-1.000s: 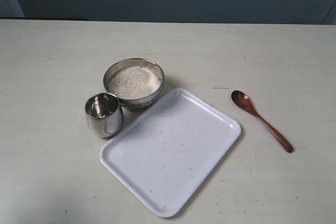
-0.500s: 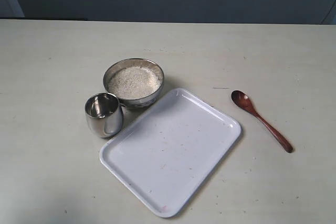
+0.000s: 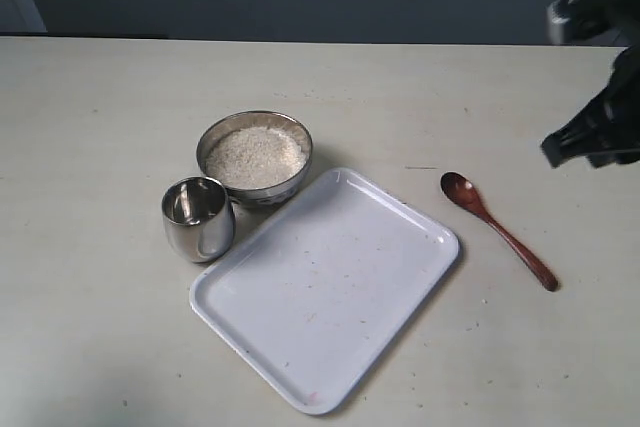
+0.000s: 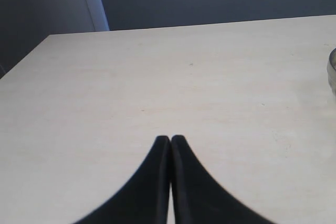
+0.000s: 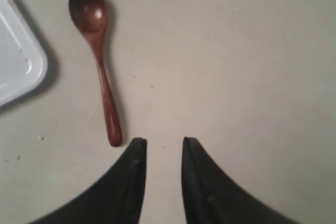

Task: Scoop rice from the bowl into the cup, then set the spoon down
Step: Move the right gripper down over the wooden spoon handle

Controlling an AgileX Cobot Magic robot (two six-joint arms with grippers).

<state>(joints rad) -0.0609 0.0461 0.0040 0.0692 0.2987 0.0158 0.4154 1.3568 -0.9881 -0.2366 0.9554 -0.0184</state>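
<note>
Next, my right gripper grabs the wooden spoon by its handle end (image 3: 543,275), to scoop rice from the steel bowl (image 3: 254,158) into the cup.
The steel bowl (image 3: 254,158) holds white rice (image 3: 255,155) left of centre on the table. The small steel cup (image 3: 198,217) stands upright just in front of it, touching or nearly so. The reddish-brown wooden spoon (image 3: 497,229) lies flat on the table to the right of the tray, also seen as spoon (image 5: 97,58). My right gripper (image 5: 163,141) hovers open above the table, its fingertips still well above the handle end, nothing between them. The right arm (image 3: 600,127) enters at the far right. My left gripper (image 4: 169,139) is shut over bare table, holding nothing.
A white rectangular tray (image 3: 325,287) lies at an angle between the bowl and the spoon; one corner shows as tray (image 5: 18,61). The bowl's rim (image 4: 332,69) peeks in at the edge of the left wrist view. A dark wall runs behind the table's far edge.
The right arm has come into the exterior view at the far right, above the spoon's side of the table. Bowl, cup, tray and spoon have not moved.
</note>
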